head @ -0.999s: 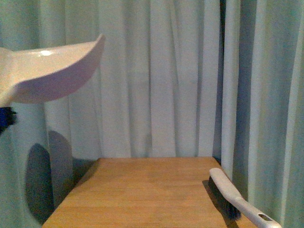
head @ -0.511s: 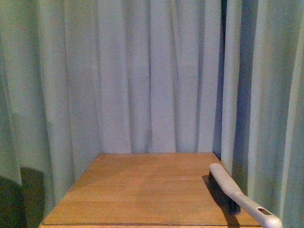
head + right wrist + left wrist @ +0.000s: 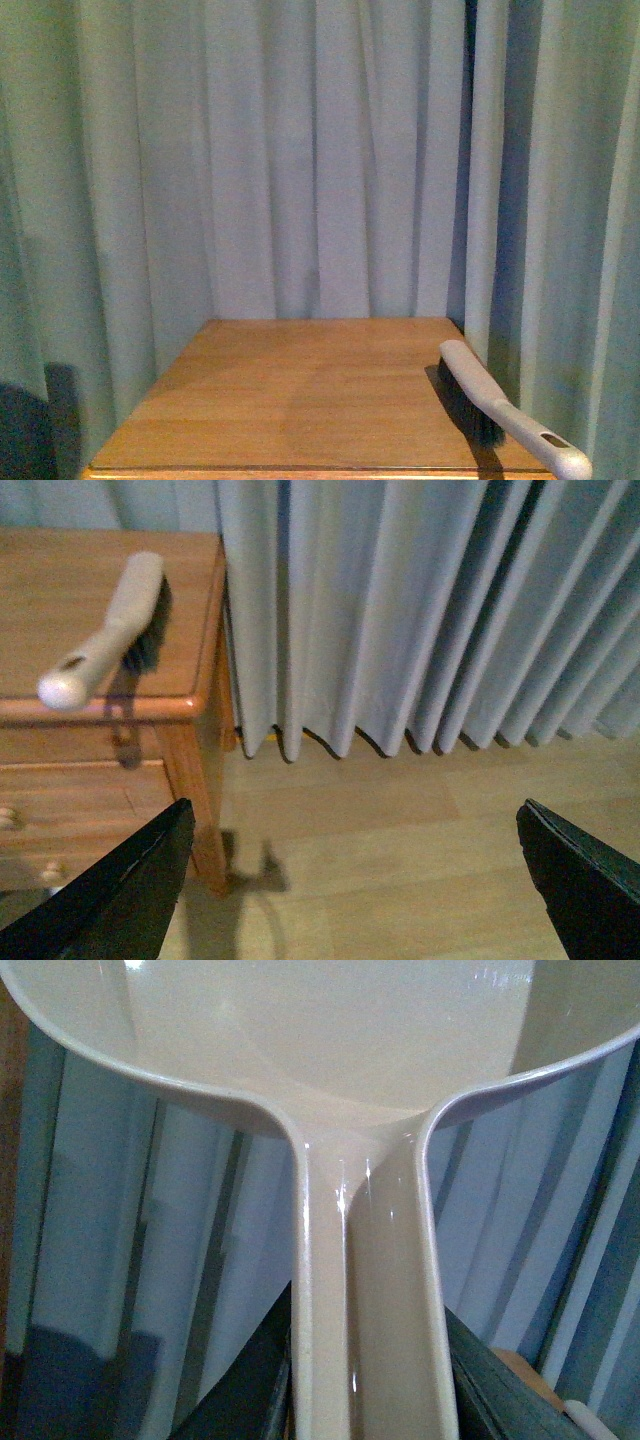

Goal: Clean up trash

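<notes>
The cream brush (image 3: pixel 470 380) should sweep the trash up, so my right gripper needs to grab it by its long handle (image 3: pixel 535 435) next.
No trash shows in any view. In the left wrist view my left gripper (image 3: pixel 370 1400) is shut on the handle of the pale dustpan (image 3: pixel 330 1050), whose scoop fills the upper picture; no wad shows in the part of the scoop I see. In the right wrist view my right gripper (image 3: pixel 350 880) is open and empty, its dark fingers (image 3: pixel 120 890) wide apart above the wooden floor beside the table. Neither arm shows in the front view.
A pale brush with dark bristles (image 3: pixel 490 405) lies at the right edge of the wooden table (image 3: pixel 300 400), also in the right wrist view (image 3: pixel 115 620). Grey-green curtains (image 3: pixel 330 150) hang behind and on both sides. The table has drawers (image 3: pixel 70 810).
The dustpan, held high at the left of the front view a second ago, has left that view. The front camera's view has shifted slightly.
</notes>
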Motion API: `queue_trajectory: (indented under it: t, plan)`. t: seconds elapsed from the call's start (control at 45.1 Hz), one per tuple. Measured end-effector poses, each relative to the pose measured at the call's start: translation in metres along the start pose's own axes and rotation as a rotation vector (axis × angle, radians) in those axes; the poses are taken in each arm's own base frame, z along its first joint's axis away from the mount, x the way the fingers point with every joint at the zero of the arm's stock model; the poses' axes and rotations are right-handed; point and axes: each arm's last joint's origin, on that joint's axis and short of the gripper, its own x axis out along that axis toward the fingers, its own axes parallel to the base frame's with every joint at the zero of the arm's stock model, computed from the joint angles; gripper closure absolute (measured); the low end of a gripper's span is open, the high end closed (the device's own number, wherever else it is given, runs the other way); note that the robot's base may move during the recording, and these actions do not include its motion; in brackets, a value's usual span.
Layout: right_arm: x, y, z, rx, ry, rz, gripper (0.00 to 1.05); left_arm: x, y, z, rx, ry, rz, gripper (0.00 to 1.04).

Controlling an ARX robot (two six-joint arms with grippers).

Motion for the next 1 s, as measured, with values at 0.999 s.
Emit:
queue_trajectory:
  t: [0.999]
  plan:
    - [0.202, 0.122, 0.082, 0.219, 0.677, 0.042, 0.07, 0.0, 0.0, 0.0, -0.001, -0.002, 0.002, 0.78]
